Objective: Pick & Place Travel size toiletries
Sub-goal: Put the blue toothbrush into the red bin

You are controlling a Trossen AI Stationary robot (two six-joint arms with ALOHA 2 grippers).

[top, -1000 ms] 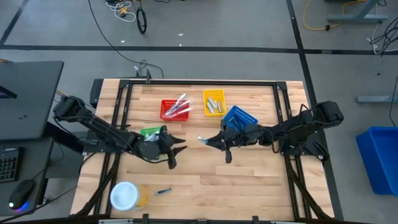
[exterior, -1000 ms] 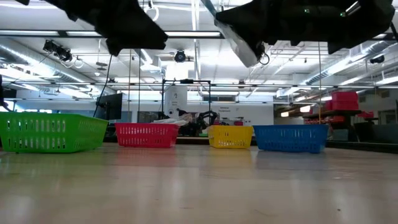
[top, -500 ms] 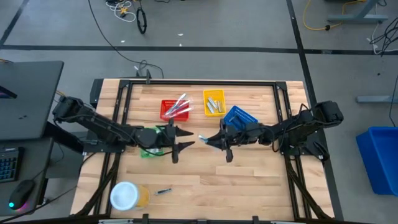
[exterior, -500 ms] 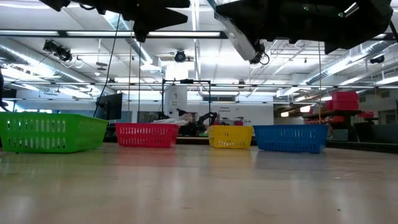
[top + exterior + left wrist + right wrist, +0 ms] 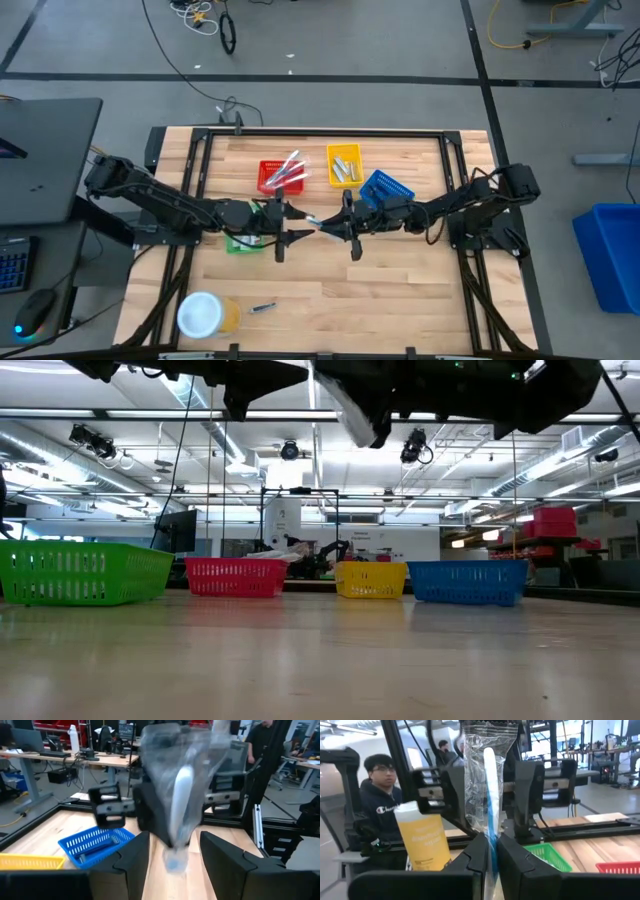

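Observation:
My fingers stand either side of the wrapped toothbrush and closing now would catch it, so it is time for my left gripper to close.
My right gripper (image 5: 328,228) is over the table's middle, shut on a slim pale toothbrush in a clear wrapper (image 5: 489,785). The wrapper's free end (image 5: 316,221) points at my left gripper (image 5: 300,229). That gripper is open and faces the right one. In the left wrist view its fingers (image 5: 131,862) stand on either side of the wrapped toothbrush (image 5: 181,795) without touching it. In the low view both grippers hang high above the table, with the wrapper (image 5: 357,415) between them. A small dark item (image 5: 262,307) lies flat near the table's near edge. My right gripper pinches the wrapped toothbrush between its two fingers at one end (image 5: 491,839), wrapper and brush together. The fingers come level from the table's right side, along the brush. The brush is lifted clear of the table, and its free end sticks out toward the left gripper.
Along the far half stand a red basket (image 5: 282,177) with toothbrushes, a yellow basket (image 5: 343,165) with tubes and a blue basket (image 5: 385,187). A green basket (image 5: 240,214) sits partly under the left arm. A white-lidded yellowish jar (image 5: 205,314) is at the near left. A person (image 5: 375,795) is beyond the table.
My left gripper rose and moved toward the table's right, turning level toward the right gripper. My right gripper carried the wrapped toothbrush toward the table's left, bringing its free end between the left gripper's open fingers.

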